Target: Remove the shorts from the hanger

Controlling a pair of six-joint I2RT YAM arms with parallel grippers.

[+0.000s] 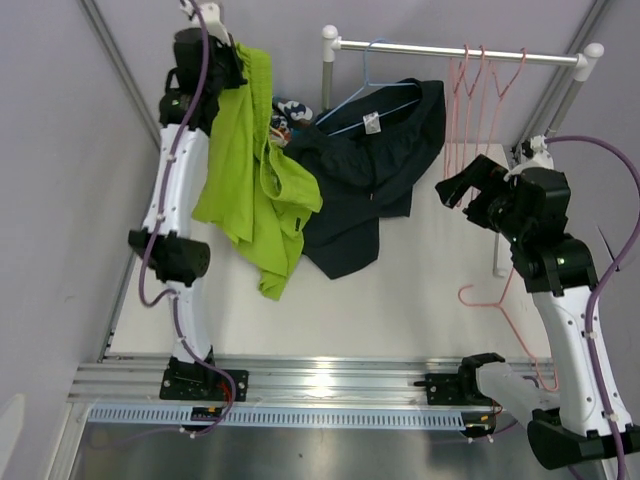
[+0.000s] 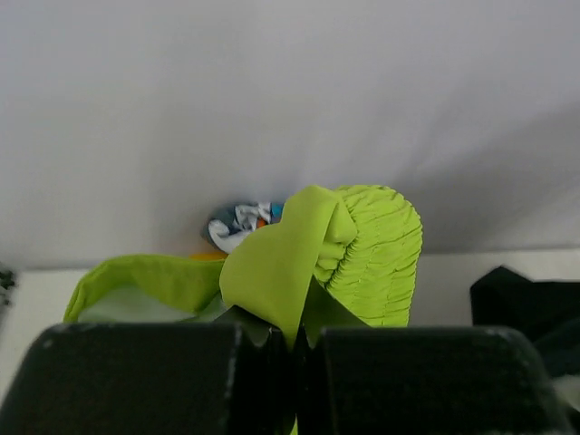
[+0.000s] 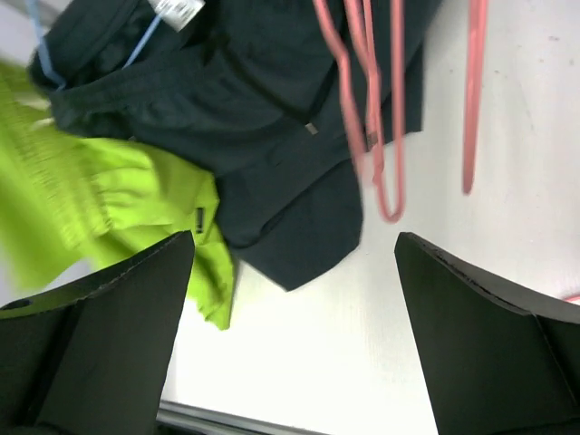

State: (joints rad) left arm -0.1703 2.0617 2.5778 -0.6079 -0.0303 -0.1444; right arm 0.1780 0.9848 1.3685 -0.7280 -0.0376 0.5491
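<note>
The navy shorts (image 1: 375, 160) need to stay free so they can be removed. My right gripper should next grab the light blue hanger by its sloping arm, close to the hanger's hook.
My left gripper (image 1: 232, 62) is raised at the back left and shut on the waistband of the lime green shorts (image 1: 255, 180), which hang down from it; the wrist view shows the green fabric (image 2: 299, 263) pinched between the jaws. Dark navy shorts (image 1: 375, 160) hang on a light blue hanger (image 1: 365, 100) on the rail (image 1: 460, 48). The patterned shorts (image 1: 290, 110) lie behind the green ones and also show in the left wrist view (image 2: 240, 222). My right gripper (image 1: 462, 185) is open and empty, right of the navy shorts (image 3: 272, 136).
Several empty pink hangers (image 1: 485, 90) hang on the rail's right part. Another pink hanger (image 1: 505, 305) lies on the white table by the right arm. Rail posts stand at the back (image 1: 328, 70) and right (image 1: 590, 65). Grey walls close both sides.
</note>
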